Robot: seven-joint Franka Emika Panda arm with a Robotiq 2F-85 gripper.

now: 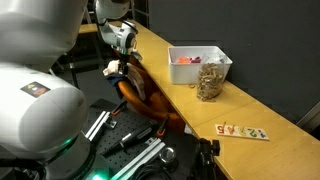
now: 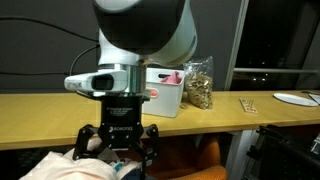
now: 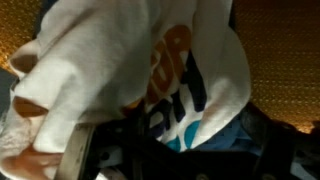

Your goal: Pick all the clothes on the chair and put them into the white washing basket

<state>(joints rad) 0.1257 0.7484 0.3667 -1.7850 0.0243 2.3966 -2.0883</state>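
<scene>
My gripper is open, and its fingers reach down into the pale heap around the printed white fold. It needs to close now. Closing now would hold the fold.
A white garment with orange and navy print fills the wrist view, with a blue cloth beneath it. The clothes lie on an orange-brown chair and show as a pale heap in an exterior view. My gripper is down on the heap with its fingers spread open around the cloth; it also shows in an exterior view and in the wrist view. The white washing basket stands on the wooden table and holds a pink item, with a clear bag of tan pieces standing beside it.
The long wooden table runs behind the chair. A wooden puzzle board with coloured numbers lies on it. A white plate sits at its far end. A black frame and cables stand beside the chair.
</scene>
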